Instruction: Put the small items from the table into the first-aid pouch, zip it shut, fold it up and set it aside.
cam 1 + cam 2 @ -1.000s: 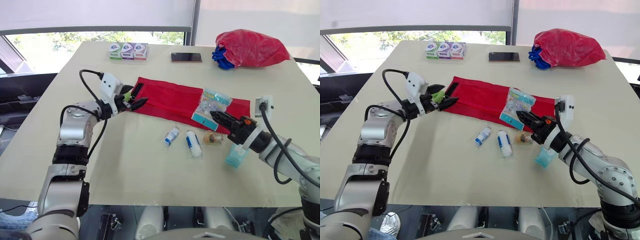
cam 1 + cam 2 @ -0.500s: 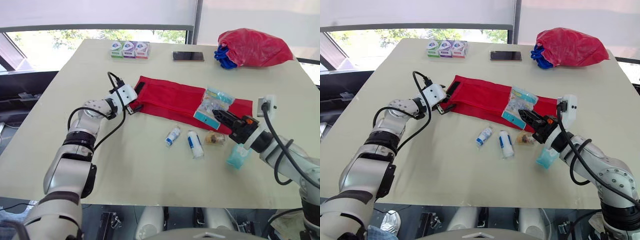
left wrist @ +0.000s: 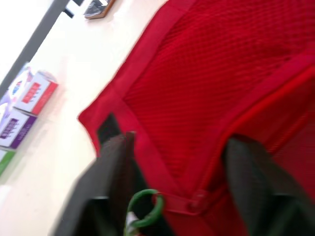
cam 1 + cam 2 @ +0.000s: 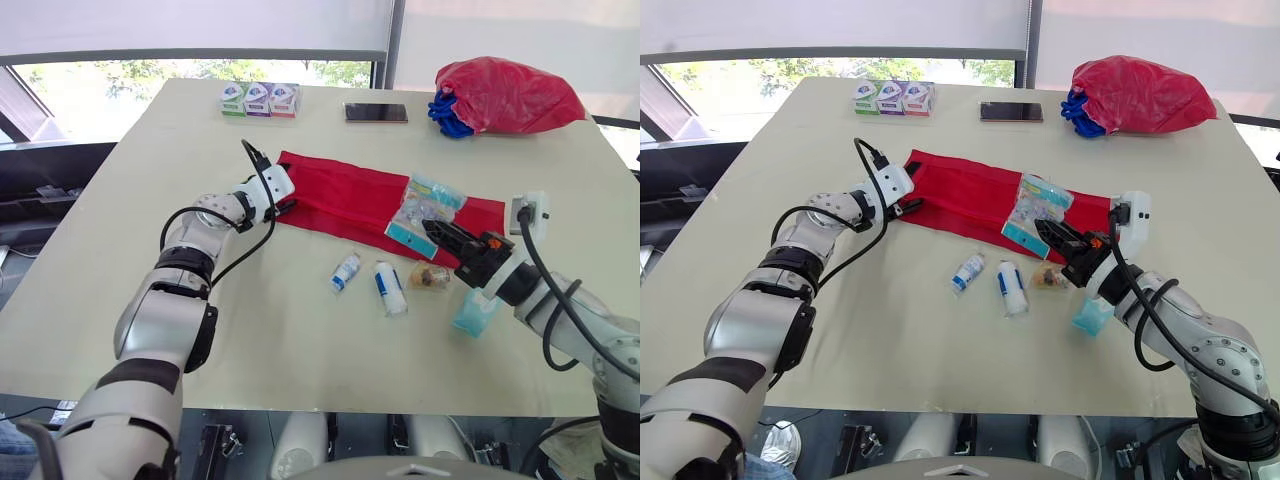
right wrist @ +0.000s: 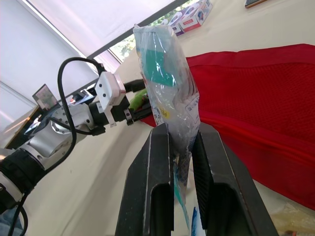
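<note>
My left gripper should next grab the red mesh pocket by its zippered edge, because the mesh (image 3: 189,93) lies flat and only that raised edge (image 3: 220,147) stands up.
The red first-aid pouch (image 4: 340,200) lies flat and unfolded across the middle of the table. My left gripper (image 4: 284,205) is at its left end, open, its fingers (image 3: 115,167) straddling the pouch's edge beside a green zipper ring (image 3: 145,209). My right gripper (image 4: 433,232) is shut on a clear plastic packet (image 5: 170,83) with teal contents, held just over the pouch's right end. In front of the pouch lie a small white bottle (image 4: 344,271), a white tube (image 4: 387,288) and a small clear packet (image 4: 429,276). A pale blue item (image 4: 473,311) sits under my right forearm.
Three small boxes (image 4: 258,100) stand in a row at the table's far edge, with a phone (image 4: 376,113) beside them. A red bag with blue handles (image 4: 505,95) sits at the far right corner. The table (image 4: 280,330) has bare surface toward me.
My left gripper has travelled right and forward onto the pouch's left end. The right gripper has stayed almost still with the packet.
</note>
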